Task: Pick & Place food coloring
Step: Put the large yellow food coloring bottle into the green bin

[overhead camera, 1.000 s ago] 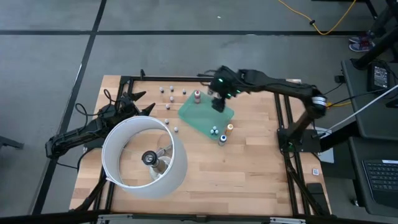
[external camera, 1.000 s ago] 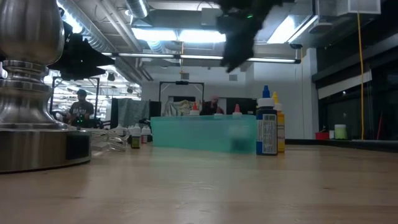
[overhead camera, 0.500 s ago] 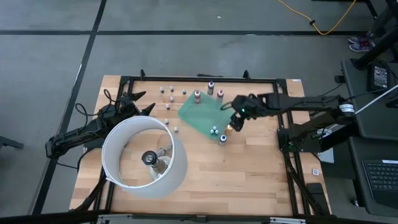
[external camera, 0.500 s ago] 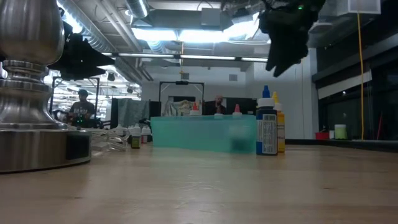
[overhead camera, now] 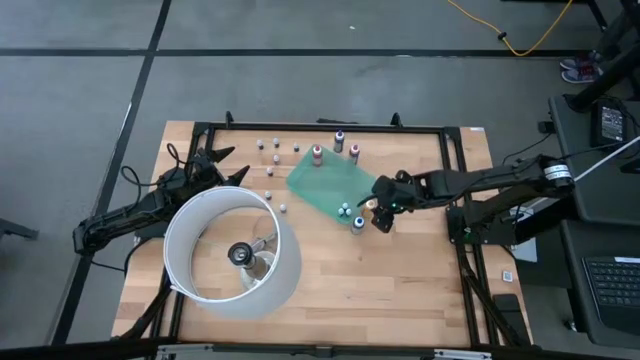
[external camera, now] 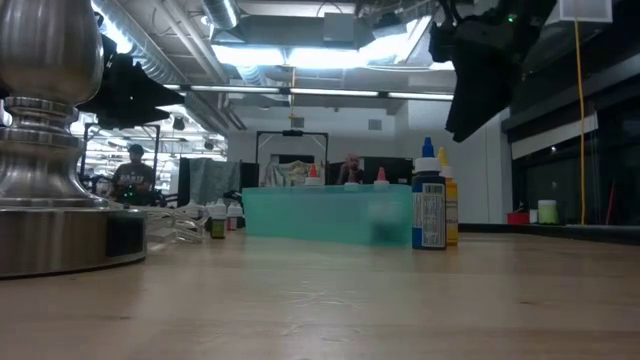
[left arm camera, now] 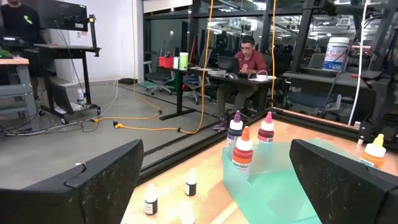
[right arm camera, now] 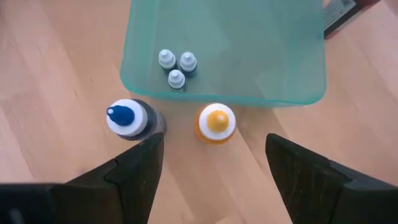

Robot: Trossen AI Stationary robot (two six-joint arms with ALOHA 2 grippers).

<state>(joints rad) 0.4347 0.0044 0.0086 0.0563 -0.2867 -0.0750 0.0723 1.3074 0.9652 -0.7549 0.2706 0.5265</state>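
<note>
My right gripper lowers toward the orange cap [right arm camera: 217,121] next, before closing. Its fingers are above and short of the cap, bare wood between them, so closing now would miss.
The food coloring bottles stand upright on the wooden table. In the right wrist view an orange-capped bottle [right arm camera: 216,122] and a blue-capped dark bottle [right arm camera: 129,119] stand just off the near edge of the green bin [right arm camera: 230,43]. Three tiny pale bottles [right arm camera: 176,67] stand in the bin. My right gripper [right arm camera: 214,168] hovers open above the orange bottle [overhead camera: 369,204], touching nothing; the low view shows the right gripper [external camera: 480,70] well above the bottles [external camera: 428,205]. My left gripper [left arm camera: 217,186] waits open at the table's left [overhead camera: 215,165].
More bottles stand near the far edge [overhead camera: 339,138], [overhead camera: 317,153] and scattered left of the bin [overhead camera: 274,158]. A big white ring lamp [overhead camera: 233,252] on a metal base [external camera: 50,130] fills the near left. People sit at desks beyond the table [left arm camera: 247,59].
My right gripper has swung from above the far part of the green bin toward the table's right and near edge, ending over the orange and blue bottles. The bottles have stayed put.
</note>
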